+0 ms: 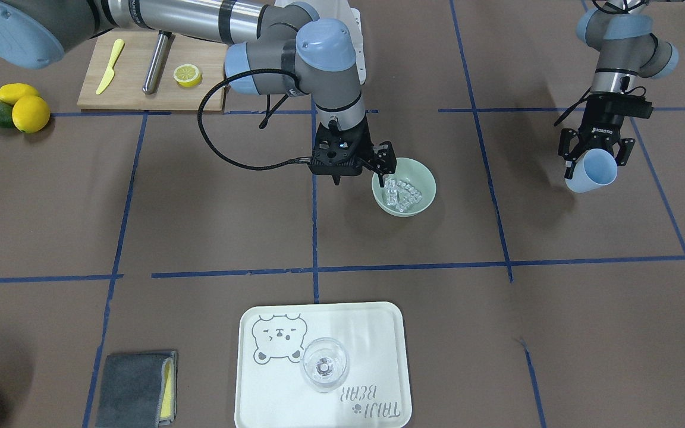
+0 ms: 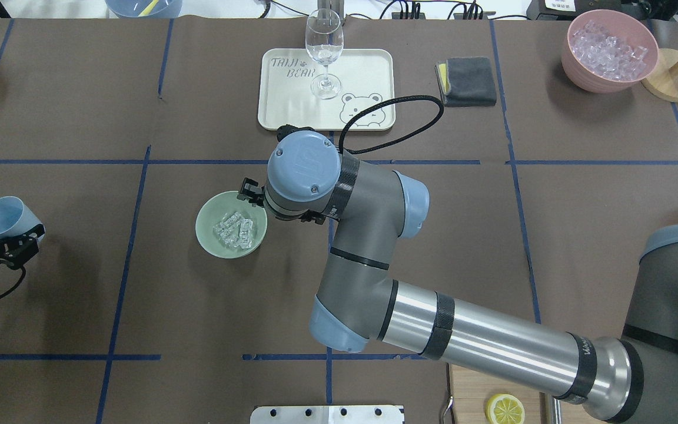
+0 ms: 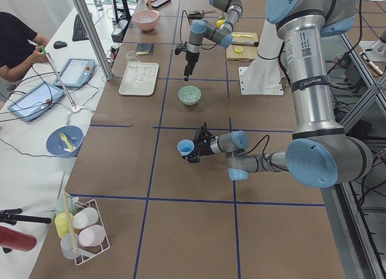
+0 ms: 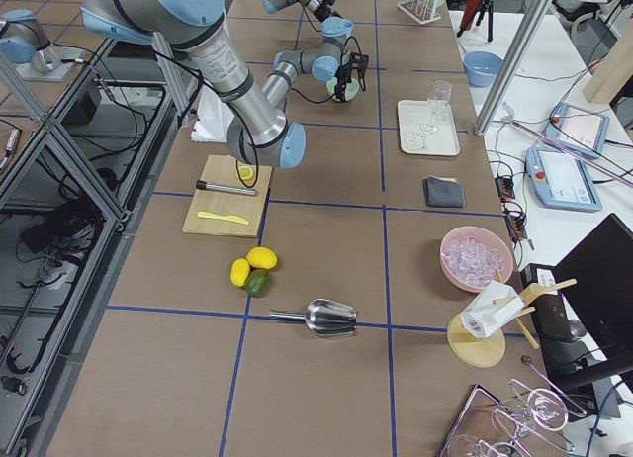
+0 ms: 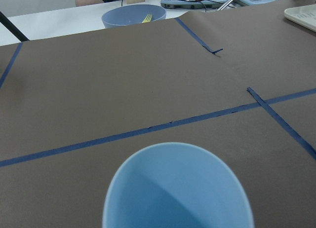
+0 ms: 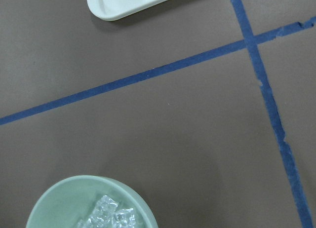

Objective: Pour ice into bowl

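My right gripper grabs the pale green bowl by its rim [image 1: 402, 158] next. Then it moves the bowl with the poured ice [image 1: 401, 194] aside.
The pale green bowl [image 1: 424, 177] stands mid-table with a small heap of clear ice cubes [image 1: 402, 195] in it; bowl [image 2: 209, 235] and ice [image 2: 234, 231] also show in the overhead view. My right gripper [image 1: 382, 172] hangs over the bowl's rim, a little above it, open and empty. The right wrist view shows the bowl [image 6: 54, 203] and ice [image 6: 111, 215] below. My left gripper [image 1: 595, 163] is shut on a light blue cup [image 1: 593, 171], held tilted above the table, well apart from the bowl. The cup's inside [image 5: 173, 188] looks empty.
A pale tray [image 1: 378, 333] holds a wine glass [image 1: 324, 364], with a grey cloth [image 1: 134, 386] beside it. A cutting board [image 1: 134, 95] carries a knife and lemon half; lemons and an avocado [image 1: 15, 107] lie nearby. A pink bowl of ice [image 2: 607, 50] stands at the far corner.
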Action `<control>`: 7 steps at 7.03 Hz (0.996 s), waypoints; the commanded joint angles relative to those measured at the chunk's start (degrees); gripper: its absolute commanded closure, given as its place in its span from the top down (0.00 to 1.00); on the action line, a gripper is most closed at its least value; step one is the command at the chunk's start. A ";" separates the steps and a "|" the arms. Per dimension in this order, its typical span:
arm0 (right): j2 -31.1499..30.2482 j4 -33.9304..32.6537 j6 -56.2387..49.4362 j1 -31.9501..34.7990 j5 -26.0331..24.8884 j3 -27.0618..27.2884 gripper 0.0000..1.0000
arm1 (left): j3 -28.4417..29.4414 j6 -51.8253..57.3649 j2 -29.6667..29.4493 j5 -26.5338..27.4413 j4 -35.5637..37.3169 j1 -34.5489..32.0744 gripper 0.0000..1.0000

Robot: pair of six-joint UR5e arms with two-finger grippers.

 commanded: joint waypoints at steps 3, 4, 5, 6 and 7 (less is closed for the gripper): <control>0.01 0.01 0.09 -0.21 -0.11 0.00 1.00 | 0.77 -1.52 -0.49 0.05 0.09 0.14 0.98; 0.01 0.01 0.09 -0.21 -0.11 0.09 1.00 | 0.68 -1.52 -0.49 0.05 0.09 0.05 1.00; 0.01 0.01 0.00 -0.21 -0.19 0.00 1.00 | 0.50 -1.52 -0.22 -0.04 0.09 -0.04 1.00; -0.08 0.01 0.00 -0.21 -0.19 0.00 1.00 | 0.24 -1.52 0.21 -0.39 0.09 -0.04 1.00; -0.16 0.01 0.09 -0.47 -0.19 0.00 1.00 | 0.06 -1.61 0.30 -0.48 0.09 -0.04 1.00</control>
